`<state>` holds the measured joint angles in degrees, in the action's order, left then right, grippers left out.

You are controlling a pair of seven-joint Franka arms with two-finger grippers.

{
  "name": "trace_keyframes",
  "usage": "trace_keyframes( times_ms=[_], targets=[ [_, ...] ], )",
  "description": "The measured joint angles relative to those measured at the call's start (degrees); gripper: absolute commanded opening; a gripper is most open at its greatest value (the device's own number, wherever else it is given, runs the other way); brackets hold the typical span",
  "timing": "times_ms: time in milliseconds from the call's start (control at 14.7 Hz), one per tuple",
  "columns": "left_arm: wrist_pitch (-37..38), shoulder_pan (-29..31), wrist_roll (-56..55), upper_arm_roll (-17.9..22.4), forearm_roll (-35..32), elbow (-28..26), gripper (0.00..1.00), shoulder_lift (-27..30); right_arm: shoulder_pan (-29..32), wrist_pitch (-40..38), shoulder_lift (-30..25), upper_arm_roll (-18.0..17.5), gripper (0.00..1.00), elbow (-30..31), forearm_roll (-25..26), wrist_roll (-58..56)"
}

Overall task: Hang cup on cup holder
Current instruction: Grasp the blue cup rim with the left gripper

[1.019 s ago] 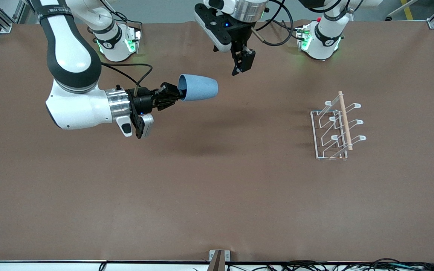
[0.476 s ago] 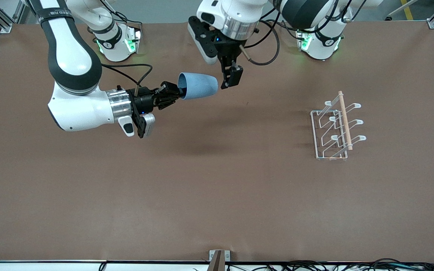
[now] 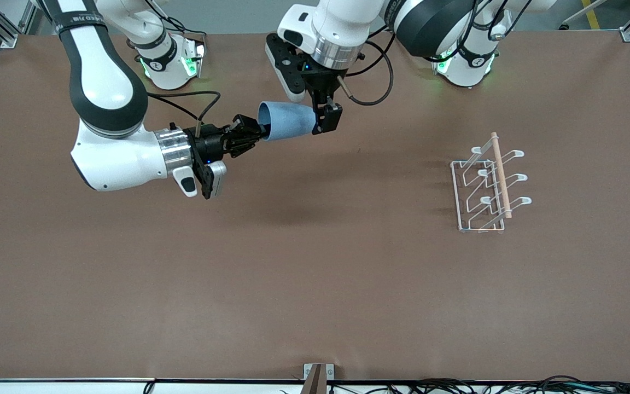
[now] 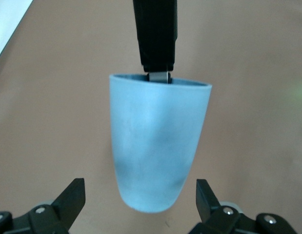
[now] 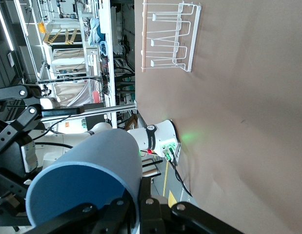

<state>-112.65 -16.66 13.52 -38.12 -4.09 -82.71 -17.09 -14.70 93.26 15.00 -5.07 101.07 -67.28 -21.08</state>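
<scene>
My left gripper picks up the light blue cup by its narrow base end (image 3: 307,121) next. Then the cup hangs on the cup holder (image 3: 486,187).
The light blue cup (image 3: 286,121) lies on its side in the air over the table's middle, toward the robot bases. My right gripper (image 3: 259,131) is shut on the cup's rim, one finger inside the mouth (image 5: 141,210). My left gripper (image 3: 326,117) is open at the cup's narrow base end. In the left wrist view its fingertips (image 4: 76,189) stand on either side of the cup (image 4: 158,146) without touching it. The white wire cup holder (image 3: 486,187) with its wooden rod stands on the table toward the left arm's end, apart from both grippers.
The right arm's base (image 3: 167,60) and the left arm's base (image 3: 465,60) stand along the table's edge farthest from the front camera. A small metal bracket (image 3: 318,375) sits at the table's nearest edge. Brown table surface (image 3: 315,273) spreads under the cup.
My left gripper has come down and across toward the right arm's end until its open fingers flank the cup's base. The right gripper with the cup has barely shifted.
</scene>
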Motion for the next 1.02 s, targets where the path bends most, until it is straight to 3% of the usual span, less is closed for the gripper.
trace_keyframes(
  times_ms=[544, 748, 816, 951, 1019],
  targets=[
    [-4.0, -1.6, 0.0, 0.0, -0.2, 0.0, 0.97, -3.1, 0.0, -0.2, 0.0, 0.0, 0.04, 0.0, 0.0, -0.3],
    [-4.8, -2.1, 0.0, 0.0, -1.4, 0.0, 0.53, -4.1, 0.0, -0.2, 0.0, 0.0, 0.05, 0.0, 0.0, -0.4],
    [-4.9, -2.1, 0.0, 0.0, -1.6, 0.0, 0.42, -4.3, 0.0, -0.2, 0.0, 0.0, 0.05, 0.0, 0.0, -0.4],
    [-4.9, -2.3, -0.1, -0.1, -2.9, 0.0, 0.32, -4.4, 0.0, 0.2, 0.1, 0.1, 0.05, 0.0, -0.1, -0.5],
    [-4.9, -2.4, -0.3, -0.1, -3.6, 0.0, 0.29, -4.4, 0.0, 0.2, 0.1, 0.1, 0.12, 0.0, -0.1, -0.7]
  ],
)
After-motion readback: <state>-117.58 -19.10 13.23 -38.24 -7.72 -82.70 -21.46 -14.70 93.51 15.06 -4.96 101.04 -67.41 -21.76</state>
